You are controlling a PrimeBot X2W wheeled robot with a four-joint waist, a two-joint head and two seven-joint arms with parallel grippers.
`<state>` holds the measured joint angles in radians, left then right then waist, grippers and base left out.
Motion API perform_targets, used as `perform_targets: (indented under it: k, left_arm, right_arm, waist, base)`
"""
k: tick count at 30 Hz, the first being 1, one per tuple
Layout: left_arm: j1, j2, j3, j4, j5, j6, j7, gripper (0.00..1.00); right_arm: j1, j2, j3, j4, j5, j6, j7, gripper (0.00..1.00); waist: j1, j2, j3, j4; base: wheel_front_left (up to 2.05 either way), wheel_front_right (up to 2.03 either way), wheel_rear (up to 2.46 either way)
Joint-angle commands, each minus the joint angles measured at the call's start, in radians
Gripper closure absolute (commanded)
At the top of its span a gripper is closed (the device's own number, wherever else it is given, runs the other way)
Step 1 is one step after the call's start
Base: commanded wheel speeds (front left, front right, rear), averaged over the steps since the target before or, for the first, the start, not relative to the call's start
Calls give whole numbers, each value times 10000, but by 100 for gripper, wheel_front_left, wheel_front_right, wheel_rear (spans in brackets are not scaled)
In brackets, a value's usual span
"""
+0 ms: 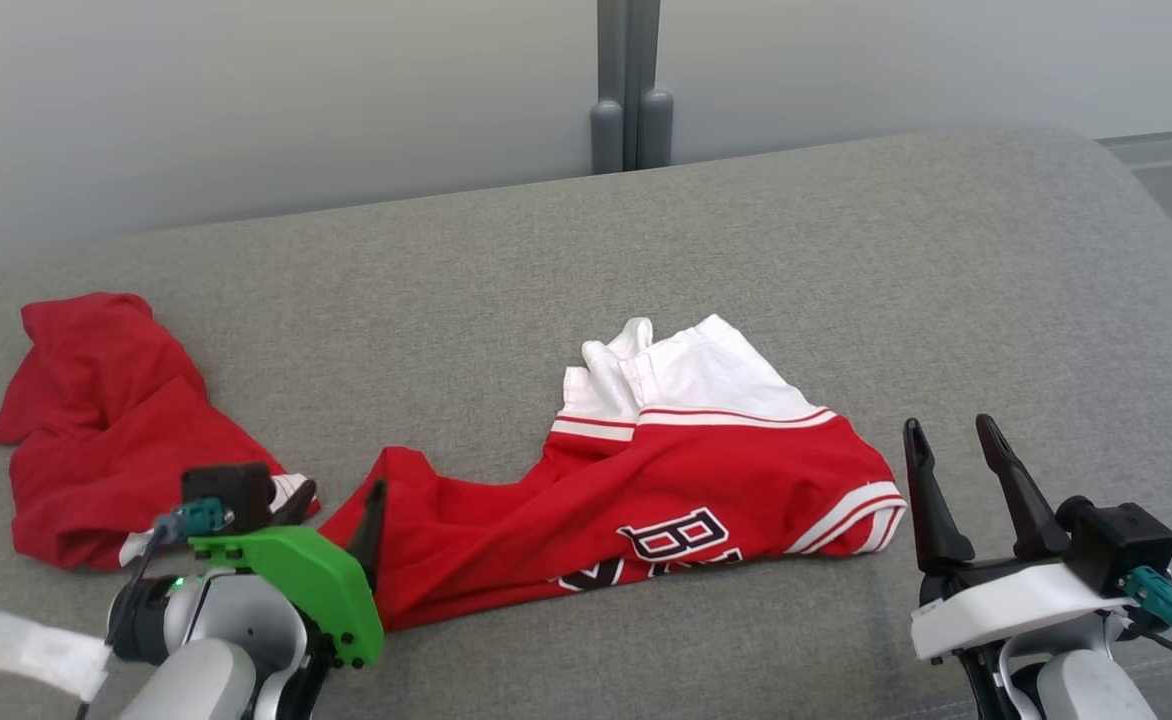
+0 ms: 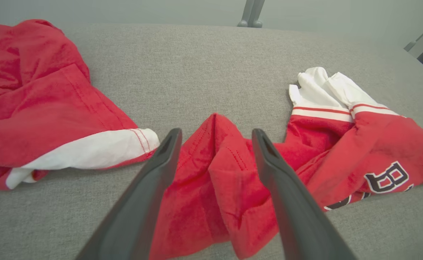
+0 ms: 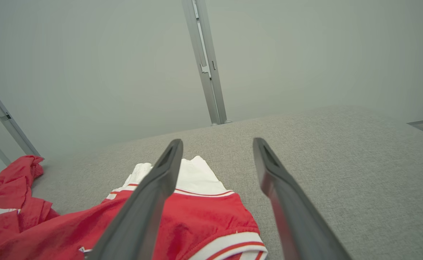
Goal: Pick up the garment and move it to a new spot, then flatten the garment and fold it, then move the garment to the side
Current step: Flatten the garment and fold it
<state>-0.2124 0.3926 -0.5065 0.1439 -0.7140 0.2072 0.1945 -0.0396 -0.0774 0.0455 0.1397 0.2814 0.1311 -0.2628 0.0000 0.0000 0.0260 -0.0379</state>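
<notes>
The left gripper grabs that raised fold [image 2: 231, 169] next, since the red fold stands up at the jersey's hem end while the lettered body lies creased and folded over on the table.
The garment [image 1: 666, 470] is a red and white jersey with black-and-white letters, lying crumpled across the middle of the grey cushion [image 1: 846, 250]. Its white part points away from me. My left gripper [image 1: 336, 510] is open at the jersey's left end. In the left wrist view, a red fold of the garment [image 2: 215, 173] lies between and under the spread fingers of that gripper [image 2: 216, 133]. My right gripper [image 1: 949, 430] is open just right of the jersey's striped sleeve, apart from it. The right wrist view shows this gripper [image 3: 217, 143] above the garment's [image 3: 204, 216] right end.
A second red garment [image 1: 96, 430] with a white cuff lies heaped at the cushion's left, close to my left gripper; it is also seen in the left wrist view [image 2: 34, 101]. A grey post [image 1: 631, 90] and pale wall stand behind the cushion. Bare cushion stretches to the back and right.
</notes>
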Motion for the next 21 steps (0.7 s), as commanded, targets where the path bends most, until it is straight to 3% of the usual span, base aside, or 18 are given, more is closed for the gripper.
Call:
perform_targets:
  k: [1, 7, 21]
  left_arm:
    - [-237, 54, -116, 176, -115, -150, 257, 0]
    - [-1090, -54, -547, 1119, -410, -810, 1344, 0]
    - [-2141, -352, -856, 3048, -752, -1739, 1914, 0]
  right_arm:
    - [-64, -20, -20, 38, 44, -7, -43, 0]
    - [-183, -9, -28, 89, 53, -7, -43, 0]
    - [-266, 42, -5, 114, 27, -7, -43, 0]
  waist:
    - [0, 0, 44, -59]
    - [0, 0, 138, -230]
    - [0, 0, 175, -432]
  base:
    - [0, 0, 0]
    - [0, 0, 0]
    - [0, 0, 0]
